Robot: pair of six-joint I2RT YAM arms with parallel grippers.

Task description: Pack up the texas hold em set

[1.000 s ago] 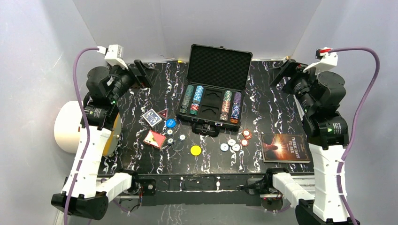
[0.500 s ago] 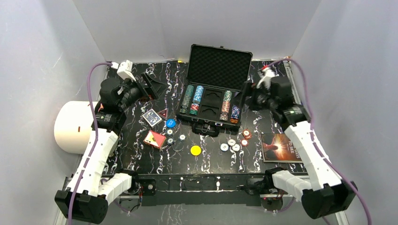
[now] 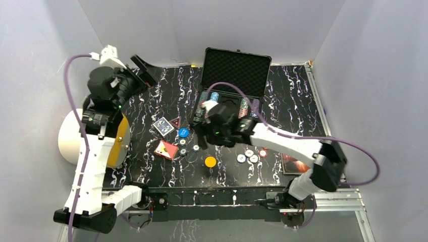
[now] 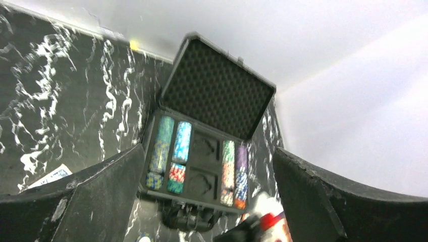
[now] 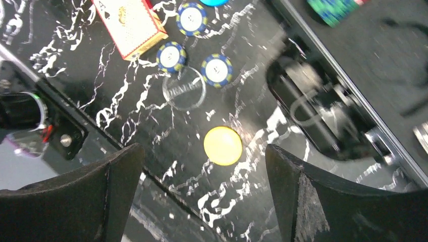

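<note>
My right gripper grabs the red deck [image 3: 166, 149] [image 5: 132, 25] by its long edges near one end of the deck next. That leaves the deck's other end free for my left gripper.
The black case stands open at the back centre, its foam lid [image 3: 235, 72] upright and rows of coloured chips [image 3: 244, 108] in its tray. It also shows in the left wrist view [image 4: 217, 96]. On the table in front lie a blue deck [image 3: 163, 126], a red deck [image 3: 166, 149], a yellow disc [image 3: 210, 162] and loose chips [image 3: 251, 154]. My right gripper [image 3: 201, 138] is open and empty above the table. In its wrist view [image 5: 202, 201] the yellow disc [image 5: 222, 145] lies ahead between the fingers. My left gripper [image 3: 144, 69] is open and empty, raised at the back left.
A big white cylinder [image 3: 70, 136] stands off the table's left edge. The dark book [image 3: 292, 164] lies front right, partly hidden by my right arm. A clear dealer disc [image 5: 183, 88], blue-rimmed chips [image 5: 217, 69] and the case handle [image 5: 313, 118] are near my right gripper.
My right arm has swung from the back right across the table to the front of the case. My left arm dipped toward the case, then drew back up to the left.
</note>
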